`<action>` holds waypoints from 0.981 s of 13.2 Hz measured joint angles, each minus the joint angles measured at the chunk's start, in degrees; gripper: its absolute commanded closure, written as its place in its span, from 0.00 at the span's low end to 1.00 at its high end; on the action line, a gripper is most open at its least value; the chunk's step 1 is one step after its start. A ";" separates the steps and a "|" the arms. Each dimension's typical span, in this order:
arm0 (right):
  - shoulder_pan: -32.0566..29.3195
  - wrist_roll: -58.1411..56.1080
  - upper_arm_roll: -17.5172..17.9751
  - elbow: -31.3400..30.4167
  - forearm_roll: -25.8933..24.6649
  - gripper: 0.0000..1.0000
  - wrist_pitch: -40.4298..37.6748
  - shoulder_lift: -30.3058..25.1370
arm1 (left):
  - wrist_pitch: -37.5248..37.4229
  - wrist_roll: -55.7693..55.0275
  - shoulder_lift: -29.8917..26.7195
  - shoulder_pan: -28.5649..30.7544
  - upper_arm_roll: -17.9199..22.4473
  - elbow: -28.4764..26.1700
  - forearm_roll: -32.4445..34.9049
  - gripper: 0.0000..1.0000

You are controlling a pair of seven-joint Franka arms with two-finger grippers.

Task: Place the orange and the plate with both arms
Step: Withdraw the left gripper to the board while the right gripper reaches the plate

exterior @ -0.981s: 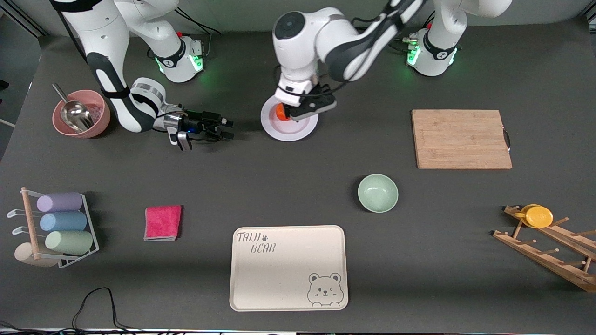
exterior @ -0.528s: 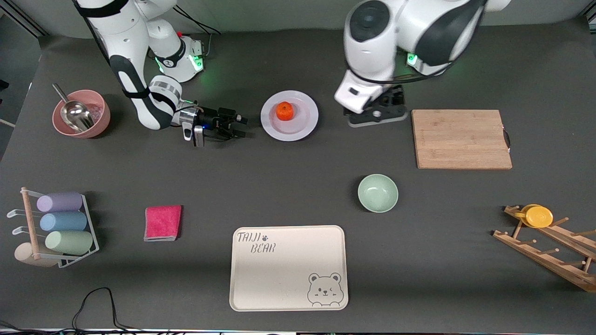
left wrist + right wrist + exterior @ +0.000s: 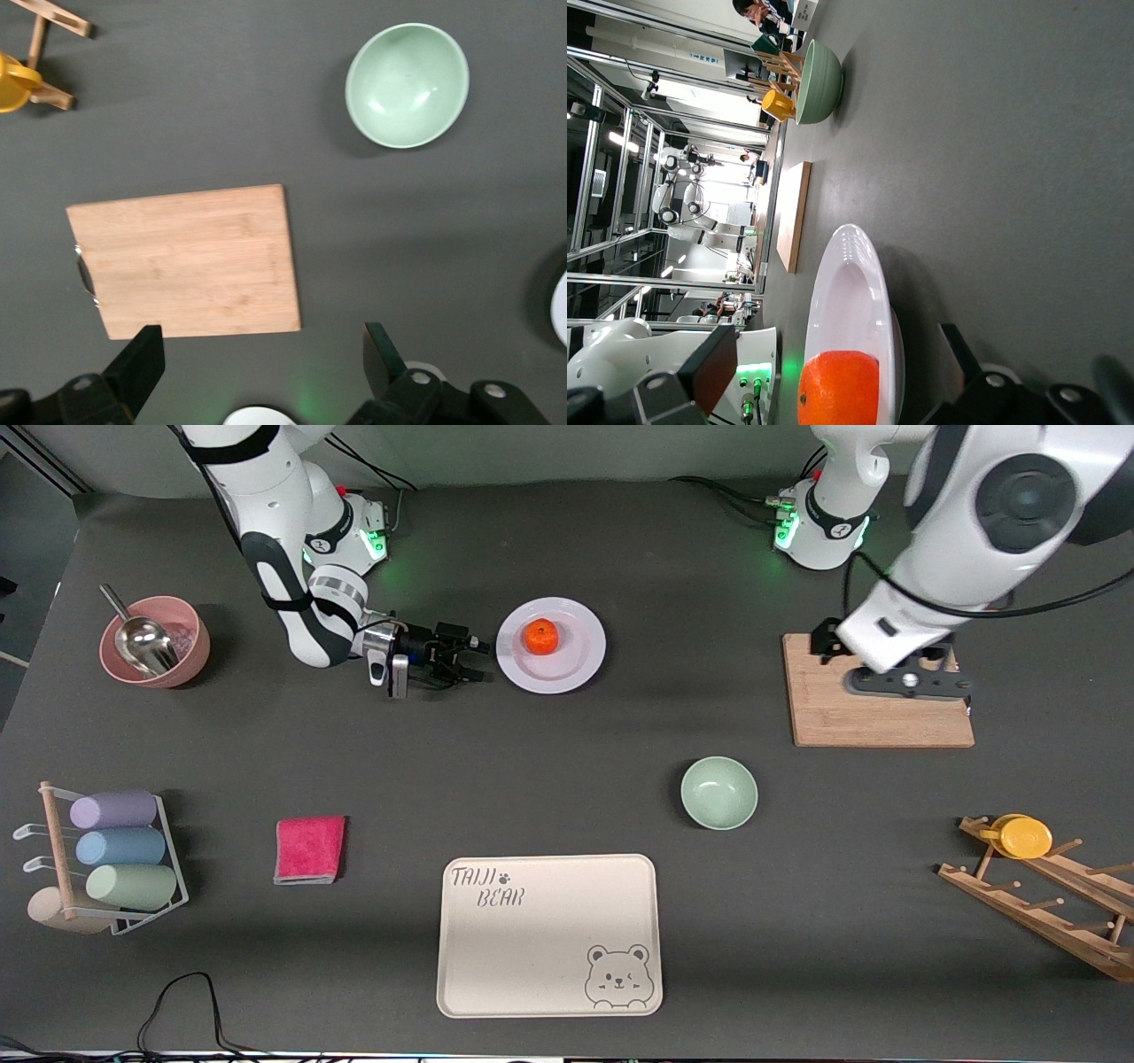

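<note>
My right gripper moves toward the plate and only then closes on it, since the fingers end just short of the plate's rim (image 3: pixel 500 652) and would miss now.
The orange (image 3: pixel 540 636) lies on the pale plate (image 3: pixel 578 659), which sits on the table between the two arm bases. My right gripper (image 3: pixel 478 659) is low beside the plate's rim, on the side toward the right arm's end, fingers open and pointing at it. In the right wrist view the orange (image 3: pixel 840 387) and the plate (image 3: pixel 852 283) show between the open fingers of the right gripper (image 3: pixel 833 356), and nothing is held. My left gripper (image 3: pixel 908 682) hangs over the wooden cutting board (image 3: pixel 850 722). In the left wrist view the left gripper (image 3: pixel 261 354) is open and empty.
A mint-green bowl (image 3: pixel 718 793) and a beige bear tray (image 3: pixel 549 934) lie nearer the camera. A pink bowl with a scoop (image 3: pixel 155 642), a red cloth (image 3: pixel 309 849) and a cup rack (image 3: pixel 106 859) are toward the right arm's end. A wooden rack with a yellow cup (image 3: pixel 1028 837) is toward the left arm's end.
The left gripper has left the orange on the plate and swung away to over the cutting board. The right gripper has moved closer to the plate's rim.
</note>
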 measured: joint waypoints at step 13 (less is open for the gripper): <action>8.61 -3.10 0.05 0.12 12.54 0.00 -1.97 2.87 | 8.55 8.42 -1.52 0.28 9.18 -5.04 -0.32 0.00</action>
